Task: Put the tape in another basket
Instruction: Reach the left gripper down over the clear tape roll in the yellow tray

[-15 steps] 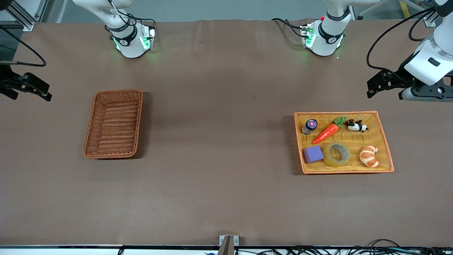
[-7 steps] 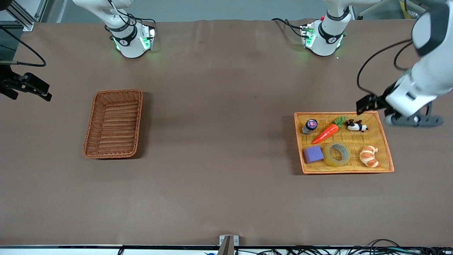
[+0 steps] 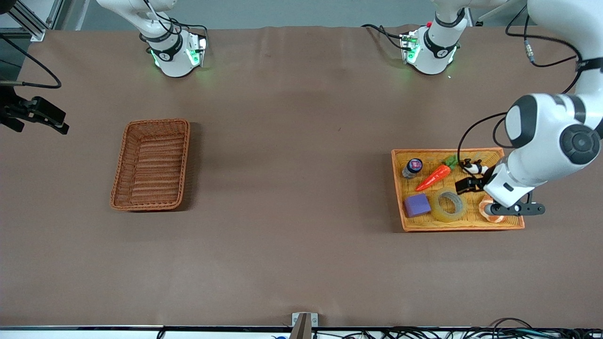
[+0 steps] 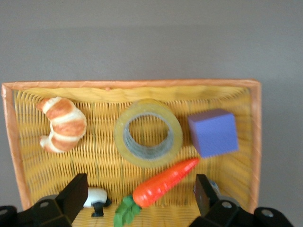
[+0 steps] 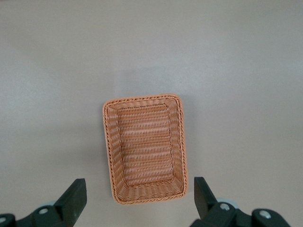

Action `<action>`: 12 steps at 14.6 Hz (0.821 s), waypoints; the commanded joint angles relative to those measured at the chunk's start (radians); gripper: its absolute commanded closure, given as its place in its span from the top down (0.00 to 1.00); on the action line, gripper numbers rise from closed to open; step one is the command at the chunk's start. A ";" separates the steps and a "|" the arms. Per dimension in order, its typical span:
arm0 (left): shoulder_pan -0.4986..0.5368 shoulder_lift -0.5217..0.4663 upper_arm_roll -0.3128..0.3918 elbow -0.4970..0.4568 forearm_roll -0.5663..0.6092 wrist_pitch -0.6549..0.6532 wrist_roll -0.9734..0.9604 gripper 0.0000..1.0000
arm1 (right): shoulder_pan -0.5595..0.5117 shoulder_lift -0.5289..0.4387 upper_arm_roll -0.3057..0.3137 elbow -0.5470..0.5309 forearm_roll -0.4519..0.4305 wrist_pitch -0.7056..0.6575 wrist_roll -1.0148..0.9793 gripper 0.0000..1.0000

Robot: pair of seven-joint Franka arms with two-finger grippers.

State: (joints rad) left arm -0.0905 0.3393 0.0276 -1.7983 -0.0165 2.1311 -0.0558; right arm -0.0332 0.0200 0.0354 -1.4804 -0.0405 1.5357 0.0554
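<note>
The left gripper grabs the tape by its ring side (image 3: 447, 191) (image 4: 147, 161) next, to move the tape to the dark wicker basket.
The tape (image 3: 449, 204) lies flat in the shallow orange-yellow tray (image 3: 464, 227), between a purple block and a croissant. In the left wrist view the tape (image 4: 148, 133) sits mid-tray. My left gripper (image 3: 516, 209) hangs open and empty above the tray's croissant end; in its own view the gripper (image 4: 141, 194) has its jaws wide apart over the carrot. The dark wicker basket (image 3: 158, 121) stands empty toward the right arm's end. My right gripper (image 5: 139, 191) waits open and empty high above the basket (image 5: 142, 98), at the edge of the front view.
The tray also holds a purple block (image 3: 417, 205), a toy carrot (image 3: 435, 175), a small bottle (image 3: 412, 168), a toy panda (image 3: 472, 166) and a croissant (image 3: 487, 213), partly hidden by the left hand. Bare brown table lies between basket and tray.
The left arm has swung in from the table's end and come down over the tray, close to the tape. The right arm has not moved.
</note>
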 commanded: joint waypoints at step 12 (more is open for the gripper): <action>0.003 0.234 0.031 -0.050 0.053 0.248 0.013 0.56 | -0.008 -0.012 0.006 -0.011 0.024 -0.005 -0.008 1.00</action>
State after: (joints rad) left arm -0.0904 0.5947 0.0544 -1.8163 0.0155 2.3535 -0.0428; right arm -0.0328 0.0200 0.0366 -1.4805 -0.0405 1.5360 0.0554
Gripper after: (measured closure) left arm 0.022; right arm 0.000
